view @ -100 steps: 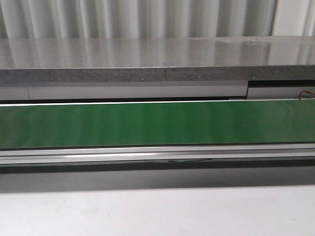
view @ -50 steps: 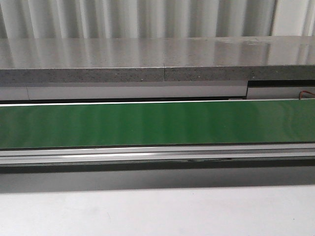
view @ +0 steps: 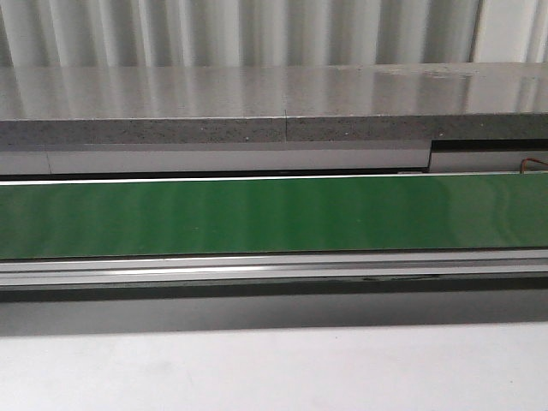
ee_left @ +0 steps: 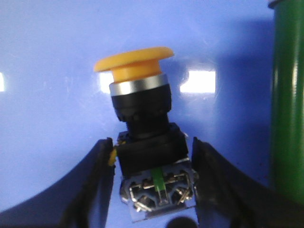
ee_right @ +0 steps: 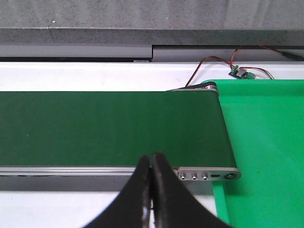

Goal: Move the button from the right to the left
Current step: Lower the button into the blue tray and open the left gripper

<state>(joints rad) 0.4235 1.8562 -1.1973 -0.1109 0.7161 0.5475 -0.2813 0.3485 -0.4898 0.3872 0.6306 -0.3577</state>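
The button's block body is low over the blue surface in the left wrist view, so my left gripper should release the button and it would lie there.
The button shows only in the left wrist view: a yellow-orange mushroom cap, a silver ring, a black collar and a block body with metal terminals. My left gripper is shut on its block body, one finger on each side, over a blue surface. My right gripper is shut and empty, above the near rail at the right end of the green belt. Neither gripper nor the button shows in the front view, where the belt runs across bare.
A green roller-like edge stands beside the blue surface. A bright green mat lies past the belt's right end, with a small circuit board and wires behind it. A grey stone ledge runs behind the belt.
The belt stays bare in the front view. A faint dark reflection on the rail below the belt has slid to the right.
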